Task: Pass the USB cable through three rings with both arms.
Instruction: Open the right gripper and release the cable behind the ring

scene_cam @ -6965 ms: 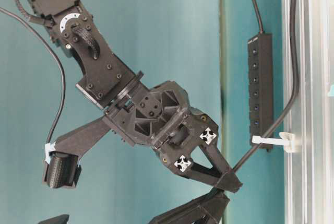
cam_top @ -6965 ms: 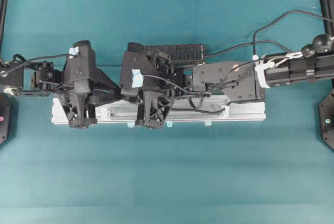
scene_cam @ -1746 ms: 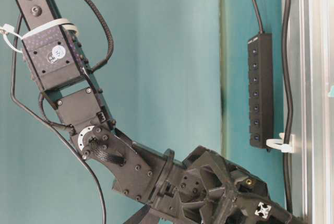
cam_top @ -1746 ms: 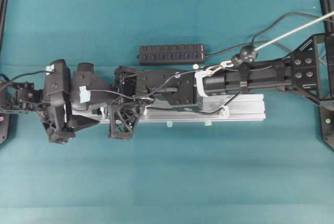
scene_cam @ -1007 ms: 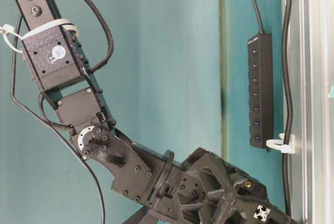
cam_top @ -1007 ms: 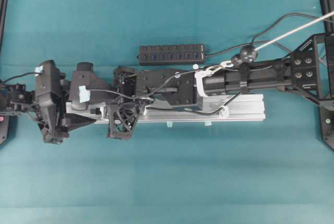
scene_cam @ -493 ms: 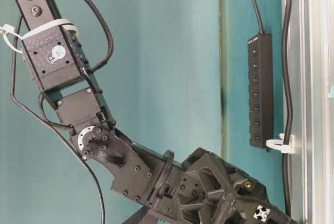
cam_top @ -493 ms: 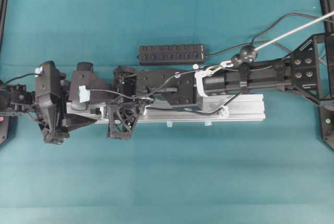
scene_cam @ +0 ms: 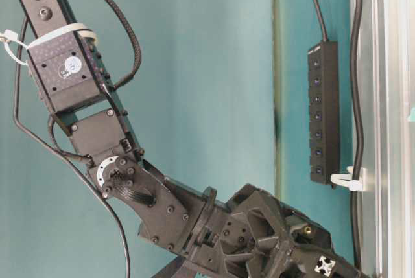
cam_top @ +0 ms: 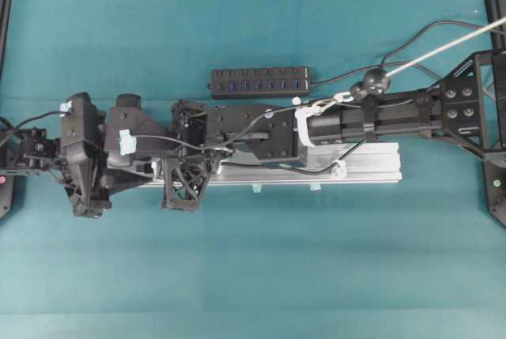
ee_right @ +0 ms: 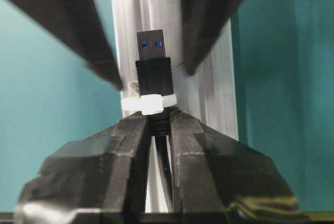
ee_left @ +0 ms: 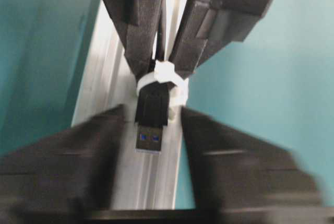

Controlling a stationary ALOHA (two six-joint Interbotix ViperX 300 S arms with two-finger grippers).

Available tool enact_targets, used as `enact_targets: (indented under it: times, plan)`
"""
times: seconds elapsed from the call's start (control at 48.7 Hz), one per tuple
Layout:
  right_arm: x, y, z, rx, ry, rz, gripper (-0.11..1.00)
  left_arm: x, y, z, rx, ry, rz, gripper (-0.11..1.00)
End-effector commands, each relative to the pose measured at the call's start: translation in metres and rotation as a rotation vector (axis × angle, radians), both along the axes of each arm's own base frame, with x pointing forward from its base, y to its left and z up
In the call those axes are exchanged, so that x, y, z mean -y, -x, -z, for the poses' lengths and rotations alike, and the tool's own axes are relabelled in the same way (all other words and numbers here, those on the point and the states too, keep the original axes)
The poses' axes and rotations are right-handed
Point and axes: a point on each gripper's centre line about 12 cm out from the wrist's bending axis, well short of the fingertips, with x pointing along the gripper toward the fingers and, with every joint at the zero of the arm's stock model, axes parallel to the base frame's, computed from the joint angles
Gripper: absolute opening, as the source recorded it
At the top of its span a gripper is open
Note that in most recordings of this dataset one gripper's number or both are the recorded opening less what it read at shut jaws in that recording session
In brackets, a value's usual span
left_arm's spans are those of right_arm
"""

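Observation:
The white ring (ee_left: pixel 164 72) and my right gripper crowd the back of the USB plug. My left gripper therefore needs to grab the plug by its protruding front end (ee_left: pixel 151 122) next.
In the right wrist view the USB cable's plug (ee_right: pixel 153 62) pokes through a whitish ring (ee_right: pixel 151 102) on the silver rail (ee_right: pixel 214 104). My right gripper (ee_right: pixel 159 122) is shut on the cable just behind that ring. My left gripper (ee_left: pixel 152 117) is open, one blurred finger on each side of the plug (ee_left: pixel 151 125), with a gap on both sides. The ring (ee_left: pixel 163 75) sits just beyond the plug there. Overhead, both grippers meet near the rail's left end (cam_top: pixel 162 175). The cable (cam_top: pixel 316 169) runs back along the rail through another ring (cam_top: pixel 340 169).
A black multi-port hub (cam_top: pixel 259 82) lies behind the rail (cam_top: pixel 371 161), its cord trailing to the right. The right arm (cam_top: pixel 371 118) stretches over the rail's length. In the table-level view, a ring (scene_cam: pixel 347 179) holds the cable (scene_cam: pixel 355 96) beside the hub (scene_cam: pixel 323 109).
My left gripper has shifted left and down and its jaws have opened wider. The right arm has moved left and down with the cable in its grip.

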Motion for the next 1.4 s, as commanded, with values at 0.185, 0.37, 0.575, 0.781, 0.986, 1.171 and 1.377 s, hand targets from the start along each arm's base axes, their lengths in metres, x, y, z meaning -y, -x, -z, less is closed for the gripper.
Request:
enact_targets:
  times: [0.185, 0.37, 0.575, 0.781, 0.986, 1.171, 1.377]
  plan:
    - [-0.012, -0.004, -0.016, 0.052, -0.013, -0.005, -0.07, 0.003, -0.004, -0.004, 0.019, -0.030, 0.034, 0.24]
    - [-0.012, -0.003, -0.019, 0.055, -0.012, -0.008, -0.07, 0.003, -0.005, -0.005, 0.022, -0.036, 0.038, 0.24]
    - [-0.013, 0.000, -0.024, 0.071, -0.009, -0.014, -0.07, 0.004, -0.005, -0.005, 0.023, -0.037, 0.039, 0.24]
    - [-0.016, 0.008, -0.032, 0.103, -0.007, -0.018, 0.08, 0.004, -0.003, -0.004, 0.014, -0.031, 0.036, 0.24]
    - [-0.014, 0.020, -0.041, 0.104, 0.005, -0.020, 0.62, 0.004, -0.002, -0.008, 0.019, -0.030, 0.035, 0.24]
    - [-0.008, 0.024, -0.051, 0.125, 0.023, -0.016, 0.87, 0.004, 0.009, -0.005, -0.041, -0.027, 0.034, 0.24]
    - [-0.002, 0.027, -0.057, 0.134, 0.028, -0.007, 0.87, 0.004, 0.017, -0.015, -0.033, -0.028, 0.033, 0.24]
